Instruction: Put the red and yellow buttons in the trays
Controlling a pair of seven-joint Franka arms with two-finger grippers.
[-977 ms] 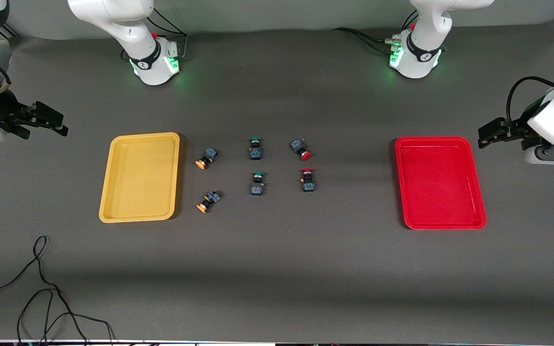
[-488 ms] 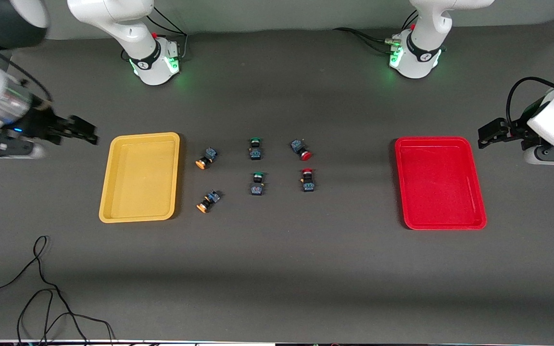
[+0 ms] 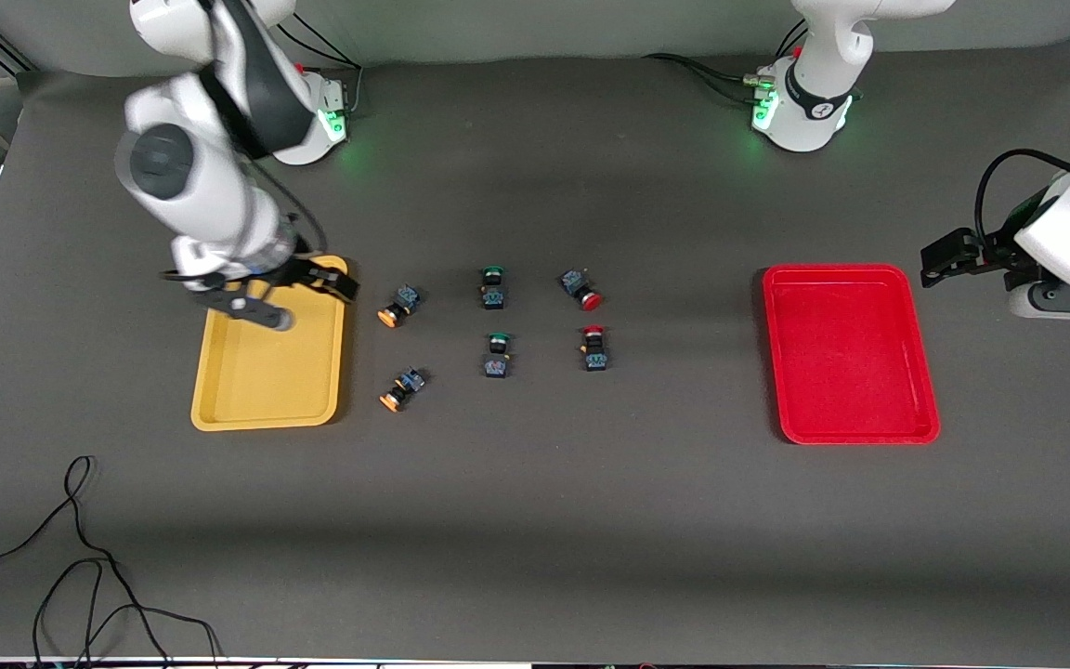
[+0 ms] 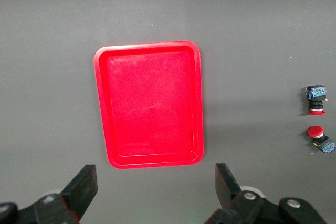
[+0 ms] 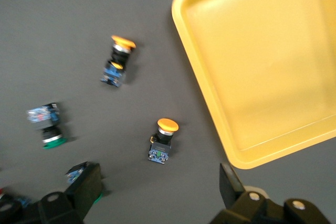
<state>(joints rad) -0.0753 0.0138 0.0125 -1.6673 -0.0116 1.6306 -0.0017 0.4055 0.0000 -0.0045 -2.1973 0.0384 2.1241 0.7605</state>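
Note:
The orange-yellow button has to go in the yellow tray (image 3: 266, 372), so my right gripper needs to hold it by its blue-and-black body (image 3: 408, 297).
The yellow tray (image 3: 266, 372) lies toward the right arm's end of the table and the red tray (image 3: 851, 353) toward the left arm's end; both are empty. Two orange-yellow buttons (image 3: 397, 307) (image 3: 402, 388) lie beside the yellow tray. Two red buttons (image 3: 581, 288) (image 3: 594, 348) lie nearer the table's middle. My right gripper (image 3: 305, 299) is open and empty over the yellow tray's farther corner; its wrist view shows the tray (image 5: 262, 66) and the orange buttons (image 5: 118, 59) (image 5: 164, 140). My left gripper (image 3: 939, 260) waits open and empty beside the red tray (image 4: 149, 103).
Two green-capped switches (image 3: 492, 286) (image 3: 497, 356) lie between the orange and red buttons. A black cable (image 3: 80, 557) lies loose near the front edge at the right arm's end. The arm bases stand along the edge farthest from the camera.
My right arm has swung in from off the table's end to over the yellow tray's farther corner. The left arm and all buttons have not moved.

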